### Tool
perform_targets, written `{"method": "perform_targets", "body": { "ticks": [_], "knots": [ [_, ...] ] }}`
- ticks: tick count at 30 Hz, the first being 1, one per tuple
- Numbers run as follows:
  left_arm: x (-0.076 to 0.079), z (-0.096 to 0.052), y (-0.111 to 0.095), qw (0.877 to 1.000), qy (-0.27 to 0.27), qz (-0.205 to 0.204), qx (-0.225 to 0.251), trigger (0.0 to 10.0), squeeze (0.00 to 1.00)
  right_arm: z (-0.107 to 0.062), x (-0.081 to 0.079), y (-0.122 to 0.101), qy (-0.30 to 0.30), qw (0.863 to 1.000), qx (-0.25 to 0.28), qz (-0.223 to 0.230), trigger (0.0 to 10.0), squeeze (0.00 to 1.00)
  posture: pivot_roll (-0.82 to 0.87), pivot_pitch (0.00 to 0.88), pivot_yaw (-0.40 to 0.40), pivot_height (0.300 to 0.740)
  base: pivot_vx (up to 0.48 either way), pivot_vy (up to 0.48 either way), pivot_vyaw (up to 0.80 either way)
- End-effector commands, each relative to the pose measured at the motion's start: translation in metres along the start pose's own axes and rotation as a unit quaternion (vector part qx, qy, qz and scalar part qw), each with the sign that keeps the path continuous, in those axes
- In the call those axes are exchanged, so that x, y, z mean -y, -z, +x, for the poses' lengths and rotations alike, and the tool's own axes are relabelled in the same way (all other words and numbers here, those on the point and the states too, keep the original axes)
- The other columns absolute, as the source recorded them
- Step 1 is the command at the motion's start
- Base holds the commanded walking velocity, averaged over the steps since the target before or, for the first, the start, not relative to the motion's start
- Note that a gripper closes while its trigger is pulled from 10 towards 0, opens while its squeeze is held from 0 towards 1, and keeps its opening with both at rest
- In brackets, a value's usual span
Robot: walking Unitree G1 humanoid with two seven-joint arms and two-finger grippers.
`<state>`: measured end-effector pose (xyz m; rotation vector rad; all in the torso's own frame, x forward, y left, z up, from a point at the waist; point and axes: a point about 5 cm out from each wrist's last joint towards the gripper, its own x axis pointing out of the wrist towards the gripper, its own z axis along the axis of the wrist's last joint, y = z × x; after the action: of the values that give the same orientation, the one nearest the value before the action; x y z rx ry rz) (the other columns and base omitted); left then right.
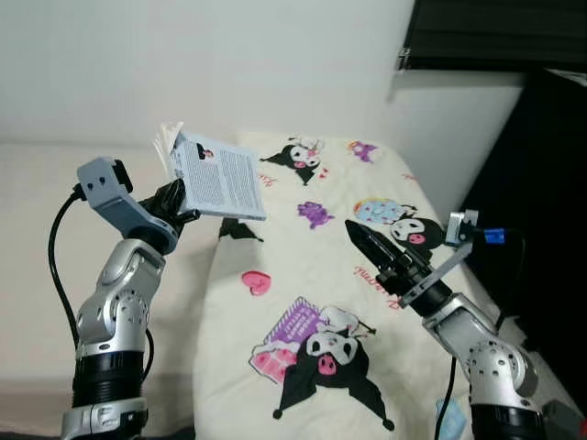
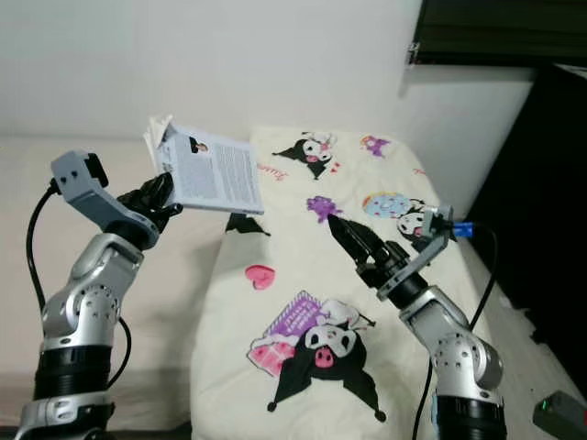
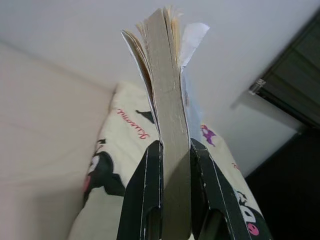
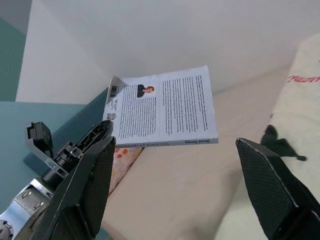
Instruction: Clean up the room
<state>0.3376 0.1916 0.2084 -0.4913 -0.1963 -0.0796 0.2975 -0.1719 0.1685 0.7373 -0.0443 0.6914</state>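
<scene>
My left gripper's fingers fill the book's end beside the barcode, so I should next grab the book by its loose short end [image 1: 256,192] [image 4: 210,107] with my right gripper.
My left gripper [image 1: 180,198] is shut on a paperback book [image 1: 220,178] and holds it raised, nearly upright, over the left edge of the bed. In the left wrist view both black fingers [image 3: 145,195] clamp the book [image 3: 169,105] by its bottom edge, and its pages fan out at the far end. The back cover, with printed text and a small photo, shows in the right wrist view [image 4: 165,107]. My right gripper [image 1: 359,234] hovers open over the right half of the bed, pointing toward the book, with nothing between its fingers [image 4: 85,185].
The bed is covered by a cream blanket [image 1: 312,266] printed with black and purple cartoon figures. A beige surface [image 1: 37,238] lies to the left, a white wall behind. A dark cabinet [image 1: 546,183] stands close on the right.
</scene>
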Motion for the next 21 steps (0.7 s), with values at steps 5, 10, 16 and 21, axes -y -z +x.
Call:
{"method": "perform_targets", "body": {
  "ticks": [5, 10, 16, 21],
  "knots": [
    [0.012, 0.002, -0.004, 0.999, 0.031, 0.006, 0.006, 10.0, 0.00, 0.001, 0.000, 0.001, 0.002, 1.000, -0.001, -0.002, 10.0, 0.00, -0.08, 0.027, -0.040, 0.704, -0.265, 0.000, 0.00],
    [0.014, 0.001, -0.005, 0.999, 0.039, -0.005, 0.012, 10.0, 0.00, 0.001, 0.000, -0.001, 0.001, 1.000, 0.002, -0.001, 10.0, 0.00, -0.09, 0.026, -0.040, 0.718, -0.107, 0.000, 0.00],
    [0.023, 0.001, -0.006, 0.998, 0.059, 0.016, 0.017, 10.0, 0.00, 0.002, 0.001, -0.003, 0.003, 1.000, 0.009, 0.001, 10.0, 0.00, -0.08, 0.024, -0.038, 0.740, -0.080, 0.000, 0.00],
    [0.021, 0.001, -0.005, 0.998, 0.055, 0.013, 0.017, 10.0, 0.00, 0.003, 0.002, -0.003, 0.009, 1.000, 0.017, 0.003, 10.0, 0.00, -0.08, 0.020, -0.037, 0.740, 0.000, 0.000, 0.00]
  ]
}}
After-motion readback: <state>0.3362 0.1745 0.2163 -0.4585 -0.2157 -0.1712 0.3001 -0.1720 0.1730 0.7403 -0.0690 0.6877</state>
